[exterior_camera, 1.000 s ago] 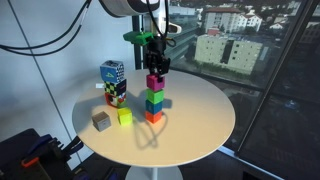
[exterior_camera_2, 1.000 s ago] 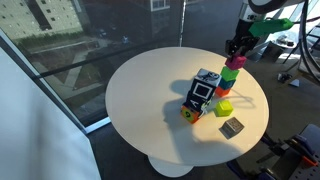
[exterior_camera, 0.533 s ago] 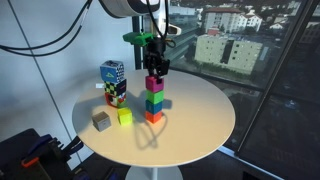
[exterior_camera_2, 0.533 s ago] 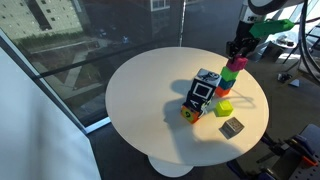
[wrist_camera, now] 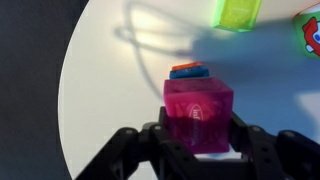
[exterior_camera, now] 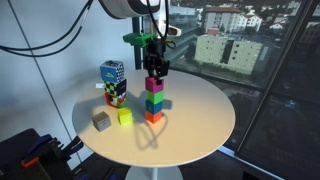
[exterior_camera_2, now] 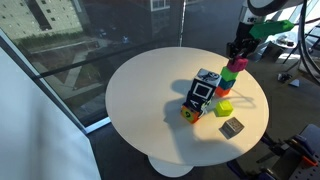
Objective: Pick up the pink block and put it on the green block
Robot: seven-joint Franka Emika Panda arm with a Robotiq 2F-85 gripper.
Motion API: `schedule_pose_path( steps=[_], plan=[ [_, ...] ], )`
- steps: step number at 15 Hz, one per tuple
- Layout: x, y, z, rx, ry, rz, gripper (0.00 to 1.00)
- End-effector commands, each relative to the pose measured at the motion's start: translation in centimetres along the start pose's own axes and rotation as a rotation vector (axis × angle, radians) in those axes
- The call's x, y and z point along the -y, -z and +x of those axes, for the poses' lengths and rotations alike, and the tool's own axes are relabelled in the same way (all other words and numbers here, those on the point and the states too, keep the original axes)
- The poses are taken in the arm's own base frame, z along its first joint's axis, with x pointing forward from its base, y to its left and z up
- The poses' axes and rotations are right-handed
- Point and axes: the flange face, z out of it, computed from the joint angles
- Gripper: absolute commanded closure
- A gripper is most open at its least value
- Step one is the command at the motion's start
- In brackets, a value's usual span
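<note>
The pink block is upright directly above the green block and in line with the stack, so it would land there, and my gripper needs to release it.
The pink block [exterior_camera: 155, 84] is at the top of a stack, directly over the green block [exterior_camera: 154, 97]; I cannot tell if they touch. Under the green one are a blue-teal cube and a red-orange cube [exterior_camera: 153, 117]. My gripper [exterior_camera: 155, 72] comes down from above and is shut on the pink block. Another exterior view shows the gripper [exterior_camera_2: 237, 55], the pink block [exterior_camera_2: 233, 63] and the green block [exterior_camera_2: 229, 74]. In the wrist view the pink block [wrist_camera: 198, 115] sits between the fingers [wrist_camera: 198, 135] and hides the green block.
The stack stands on a round white table [exterior_camera: 200, 125]. A lime cube [exterior_camera: 125, 116], a grey cube [exterior_camera: 101, 120] and a pile of three printed cubes [exterior_camera: 112, 78], the middle one chequered, stand beside the stack. A window is behind.
</note>
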Motion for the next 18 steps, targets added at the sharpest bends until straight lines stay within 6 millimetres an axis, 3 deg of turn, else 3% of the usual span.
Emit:
schedule_pose_path(
  steps=[1,11,12,13,14,15,18],
  plan=[
    [-0.02,0.40,0.66,-0.009,-0.015,-0.014,0.70],
    [0.01,0.39,0.50,-0.016,-0.009,-0.010,0.70],
    [0.01,0.39,0.49,-0.016,-0.009,-0.009,0.62],
    [0.00,0.37,0.50,-0.015,-0.009,-0.010,0.44],
    [-0.02,0.34,0.50,-0.015,-0.009,-0.010,0.35],
    [-0.03,0.34,0.50,-0.014,-0.010,-0.010,0.19],
    [-0.08,0.47,0.50,-0.013,-0.008,-0.010,0.00]
  ],
)
